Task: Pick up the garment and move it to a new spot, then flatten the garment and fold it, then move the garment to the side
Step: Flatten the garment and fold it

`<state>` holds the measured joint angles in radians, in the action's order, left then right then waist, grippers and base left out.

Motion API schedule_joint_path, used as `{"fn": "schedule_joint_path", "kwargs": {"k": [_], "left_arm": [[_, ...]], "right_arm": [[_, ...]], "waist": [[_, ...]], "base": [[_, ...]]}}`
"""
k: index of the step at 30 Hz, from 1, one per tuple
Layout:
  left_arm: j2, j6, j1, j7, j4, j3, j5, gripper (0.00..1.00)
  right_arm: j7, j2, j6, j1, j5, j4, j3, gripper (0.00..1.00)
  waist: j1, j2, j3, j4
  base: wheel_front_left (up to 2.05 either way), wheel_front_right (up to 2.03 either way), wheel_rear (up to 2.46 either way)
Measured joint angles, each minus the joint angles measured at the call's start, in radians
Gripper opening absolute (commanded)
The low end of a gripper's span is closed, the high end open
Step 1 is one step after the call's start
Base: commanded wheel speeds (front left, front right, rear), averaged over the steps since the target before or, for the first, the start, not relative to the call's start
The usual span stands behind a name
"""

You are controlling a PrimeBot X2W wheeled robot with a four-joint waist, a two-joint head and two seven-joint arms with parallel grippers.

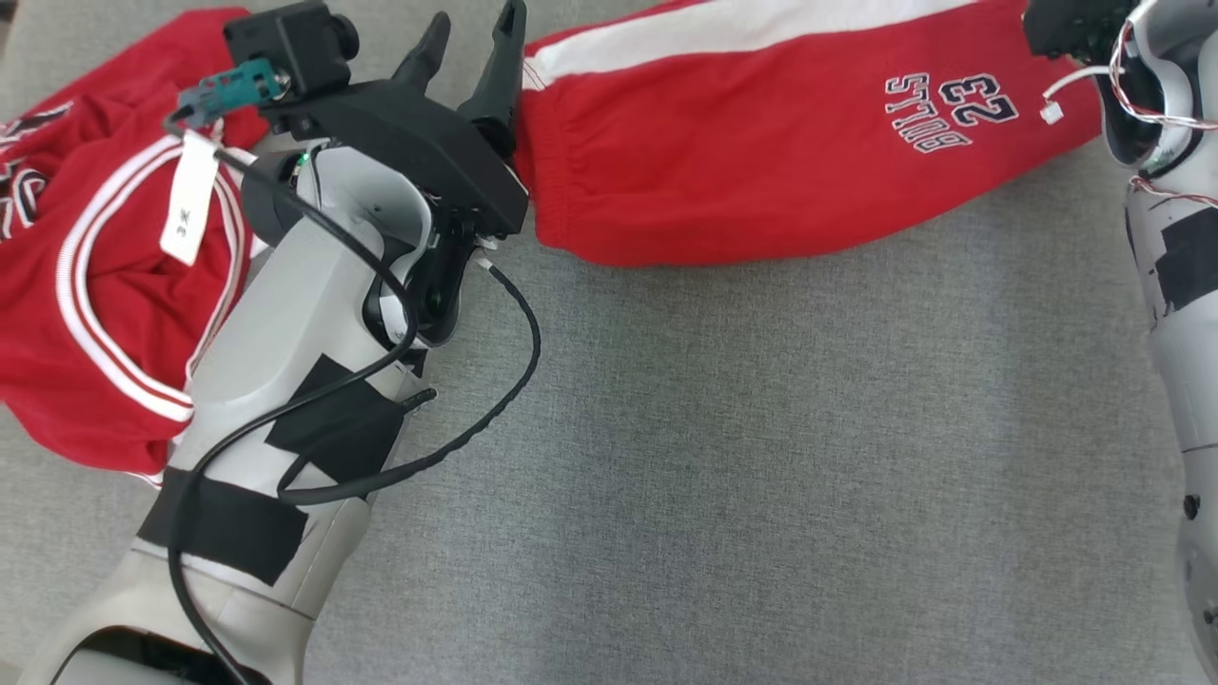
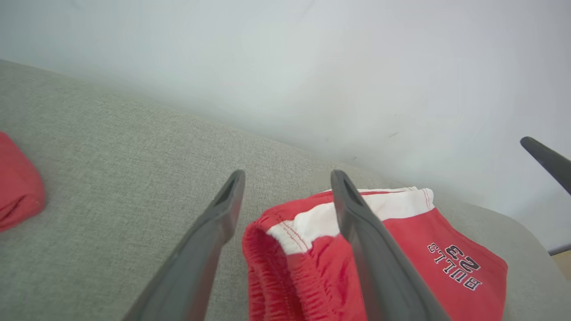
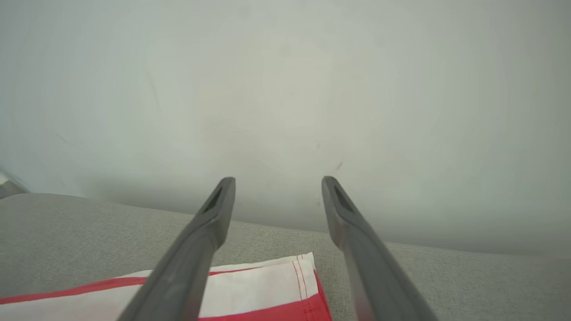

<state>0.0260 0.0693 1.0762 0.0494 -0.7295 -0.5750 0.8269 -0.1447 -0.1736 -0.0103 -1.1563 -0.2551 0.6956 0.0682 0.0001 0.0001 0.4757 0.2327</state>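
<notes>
The right gripper picks up the shorts by the hem corner near the BULLS print (image 1: 1085, 139) next, to fold the red shorts (image 1: 761, 162).
Red shorts (image 1: 761, 162) with a white side stripe and a "BULLS 23" print lie spread across the top of the grey cloth surface (image 1: 761, 457). My left gripper (image 1: 476, 24) is open, hovering at the elastic waistband end of the shorts (image 2: 401, 267); its right finger crosses over the white stripe and nothing is between the fingers (image 2: 209, 232). Above the far hem corner of the shorts (image 3: 258, 285), my right gripper (image 3: 279, 187) stands open and holds nothing. One of its dark fingers (image 2: 546, 160) shows at the right edge of the left wrist view.
A second red garment with white trim lies crumpled at the left, partly under my left forearm; its edge (image 2: 18, 183) appears in the left wrist view. A pale wall (image 3: 285, 89) rises just behind the surface's far edge.
</notes>
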Motion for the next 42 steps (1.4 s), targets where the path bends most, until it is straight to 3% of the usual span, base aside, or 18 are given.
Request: {"fn": "schedule_joint_path", "kwargs": {"k": [3, 9, 14, 26, 42], "left_arm": [[-0.001, -0.020, -0.002, 0.034, -0.030, 0.004, -0.007, 1.00], [0.016, -0.107, -0.045, 0.058, -0.059, -0.077, -0.066, 1.00], [0.047, -0.149, -0.123, 0.075, -0.088, -0.134, -0.101, 1.00], [0.050, -0.159, -0.264, 0.085, -0.107, -0.198, -0.118, 1.00], [0.040, -0.167, -0.219, 0.077, -0.122, -0.235, -0.142, 1.00]], "right_arm": [[0.038, -0.014, -0.014, 0.009, 0.000, 0.014, 0.000, 1.00], [0.078, -0.038, -0.034, 0.107, 0.000, 0.050, -0.001, 1.00], [0.103, -0.040, -0.039, 0.202, 0.000, 0.085, -0.007, 1.00], [0.112, -0.014, -0.042, 0.375, -0.036, 0.132, -0.029, 1.00], [0.069, -0.018, 0.009, 0.363, -0.044, 0.143, -0.055, 1.00]], "waist": [[0.0000, 0.0000, -0.020, 0.001], [-0.0002, 0.0000, -0.082, 0.000], [-0.0002, -0.0003, -0.147, -0.005], [-0.0004, -0.0003, -0.271, -0.031], [0.0000, -0.0001, -0.178, -0.021]], "base": [[0.00, 0.00, 0.00], [0.00, 0.00, 0.00], [0.00, 0.00, 0.00], [0.00, 0.00, 0.00], [0.00, 0.00, 0.00]]}}
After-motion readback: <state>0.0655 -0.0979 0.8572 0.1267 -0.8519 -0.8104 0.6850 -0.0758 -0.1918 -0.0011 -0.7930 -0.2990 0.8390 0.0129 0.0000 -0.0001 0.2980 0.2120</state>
